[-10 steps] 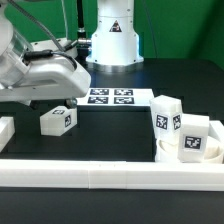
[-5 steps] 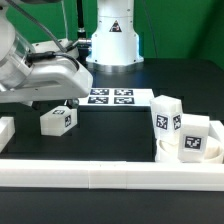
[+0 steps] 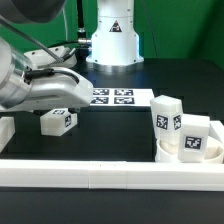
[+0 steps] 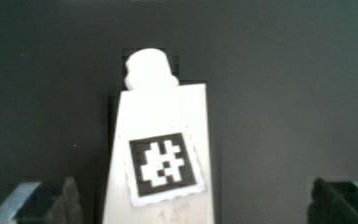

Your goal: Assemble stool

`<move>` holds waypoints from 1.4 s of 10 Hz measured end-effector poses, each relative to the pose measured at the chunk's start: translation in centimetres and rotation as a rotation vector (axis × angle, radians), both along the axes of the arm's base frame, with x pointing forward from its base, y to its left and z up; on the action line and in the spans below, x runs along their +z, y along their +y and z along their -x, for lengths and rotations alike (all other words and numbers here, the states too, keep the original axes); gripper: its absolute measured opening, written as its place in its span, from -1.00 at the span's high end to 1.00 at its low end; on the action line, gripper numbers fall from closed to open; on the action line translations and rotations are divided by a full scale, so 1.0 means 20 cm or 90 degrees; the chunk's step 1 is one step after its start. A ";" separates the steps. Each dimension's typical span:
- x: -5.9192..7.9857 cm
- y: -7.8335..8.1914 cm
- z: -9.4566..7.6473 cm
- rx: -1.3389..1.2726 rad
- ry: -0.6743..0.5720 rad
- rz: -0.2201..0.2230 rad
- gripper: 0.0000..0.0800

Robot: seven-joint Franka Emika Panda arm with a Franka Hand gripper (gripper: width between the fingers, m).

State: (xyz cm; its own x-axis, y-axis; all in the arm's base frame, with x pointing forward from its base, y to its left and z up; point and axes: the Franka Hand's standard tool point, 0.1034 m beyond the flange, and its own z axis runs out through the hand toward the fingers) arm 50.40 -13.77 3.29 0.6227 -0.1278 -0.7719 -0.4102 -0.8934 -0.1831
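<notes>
I will next pick up the stool leg by its end point(image 4: 160, 209) opposite the peg, so the round peg stays free for the seat.
A white stool leg point(image 4: 158, 135) with a round peg at its end and a square marker tag lies on the black table, seen from above in the wrist view. My gripper point(image 4: 194, 203) is open, and its dark fingers point(image 4: 43, 200) stand wide on either side of the leg's near end without touching it. In the exterior view this leg point(image 3: 58, 121) lies at the exterior view's left, just under my arm's hand point(image 3: 48, 92). Two more legs point(image 3: 166, 116) point(image 3: 197, 138) stand at the exterior view's right, by the round seat point(image 3: 176, 153).
The marker board point(image 3: 112, 97) lies flat behind the leg, in front of the robot base point(image 3: 110, 40). A long low white rail point(image 3: 110, 172) runs along the front. A short white rail piece point(image 3: 5, 130) sits at the exterior view's left edge.
My arm has swung and dropped lower over the leg at the exterior view's left. The leg and the parts at the right have not moved.
</notes>
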 end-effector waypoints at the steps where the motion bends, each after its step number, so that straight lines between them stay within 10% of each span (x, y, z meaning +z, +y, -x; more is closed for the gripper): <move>1: -0.03 -0.02 0.01 0.024 0.048 0.021 -0.62; 9: -0.10 -0.01 -0.04 0.074 0.062 0.056 -0.62; 11: -0.10 0.01 -0.04 0.079 0.062 0.057 -0.01; 14: -0.10 0.03 -0.05 0.085 0.062 0.057 0.18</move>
